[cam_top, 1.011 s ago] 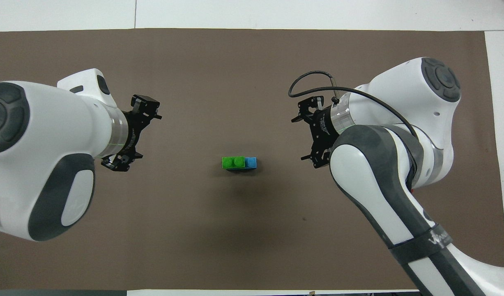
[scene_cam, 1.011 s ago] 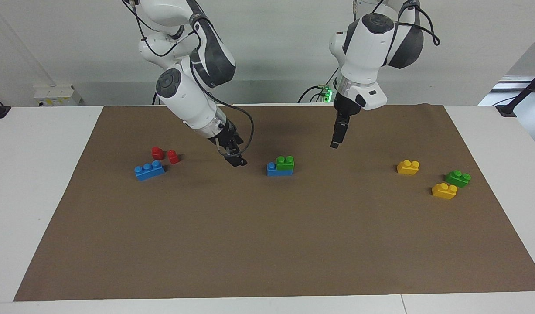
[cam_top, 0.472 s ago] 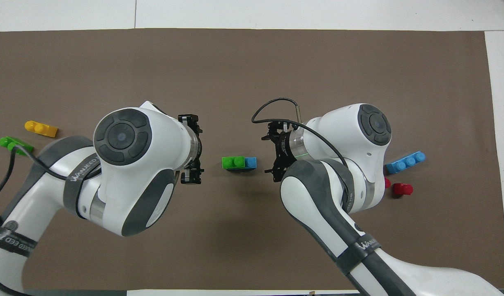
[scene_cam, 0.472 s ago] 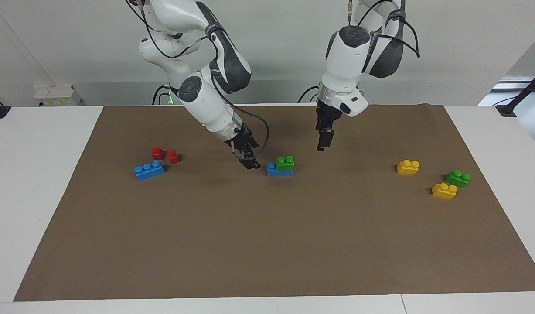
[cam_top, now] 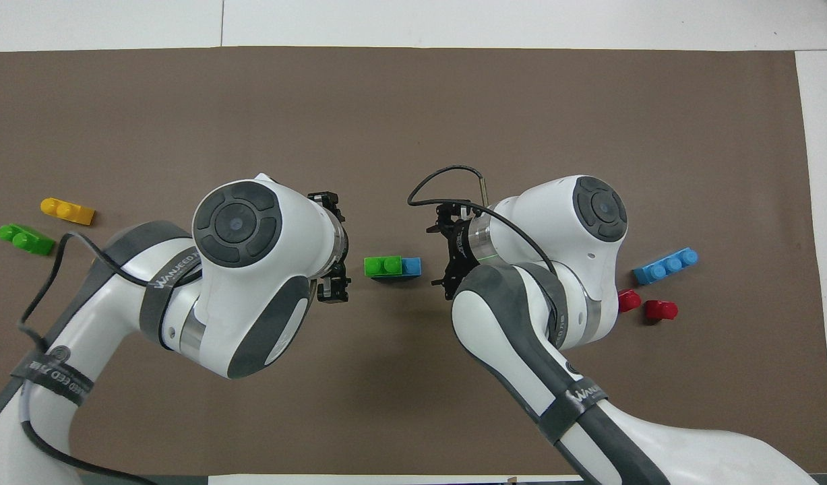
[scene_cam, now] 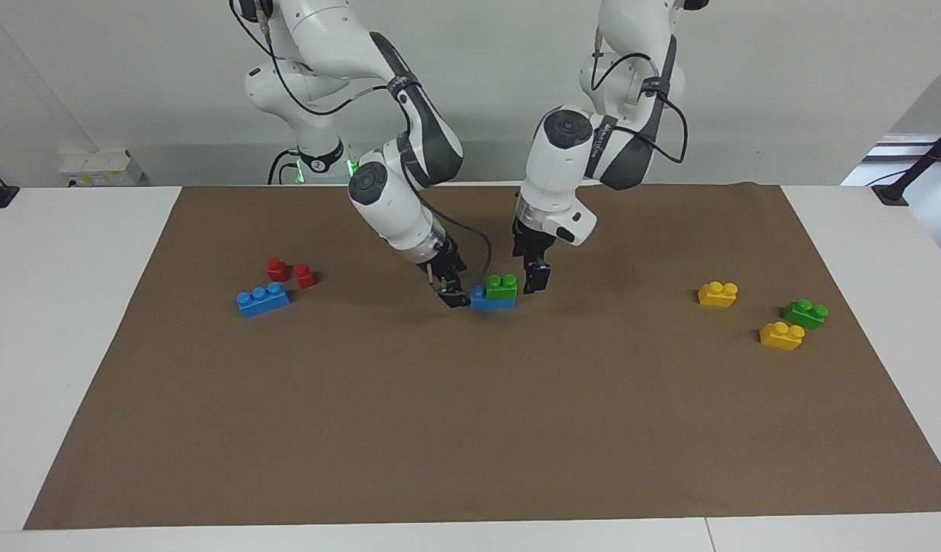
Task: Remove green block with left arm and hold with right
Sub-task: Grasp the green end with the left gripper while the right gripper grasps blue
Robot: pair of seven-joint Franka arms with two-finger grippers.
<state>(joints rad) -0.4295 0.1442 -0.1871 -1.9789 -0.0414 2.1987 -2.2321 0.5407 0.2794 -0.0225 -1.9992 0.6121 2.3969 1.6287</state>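
Observation:
The blue brick should be grabbed next by its bare end (cam_top: pixel 412 267) with my right gripper, so that the green block (cam_top: pixel 383 267) stays free to remove.
The green block (scene_cam: pixel 501 287) has two studs and sits on one end of a blue brick (scene_cam: pixel 491 301) in the middle of the brown mat; both show in the overhead view, the green block (cam_top: pixel 383 267) and the blue brick (cam_top: pixel 412 266). My left gripper (scene_cam: pixel 534 280) hangs low beside the green block, on the left arm's side, close to it but apart. My right gripper (scene_cam: pixel 451 295) is low at the blue brick's bare end, fingers open, empty. In the overhead view the left gripper (cam_top: pixel 332 250) and the right gripper (cam_top: pixel 447 259) flank the stack.
A second green block (scene_cam: pixel 805 313) and two yellow bricks (scene_cam: pixel 718 294) (scene_cam: pixel 781 336) lie toward the left arm's end. A blue three-stud brick (scene_cam: pixel 263 300) and two red pieces (scene_cam: pixel 278 268) (scene_cam: pixel 305 275) lie toward the right arm's end. The mat (scene_cam: pixel 470 429) covers the table.
Both arms have swung inward and down toward the stack. The left gripper has come down beside the green block; the right gripper has reached the blue brick's end. No brick has moved.

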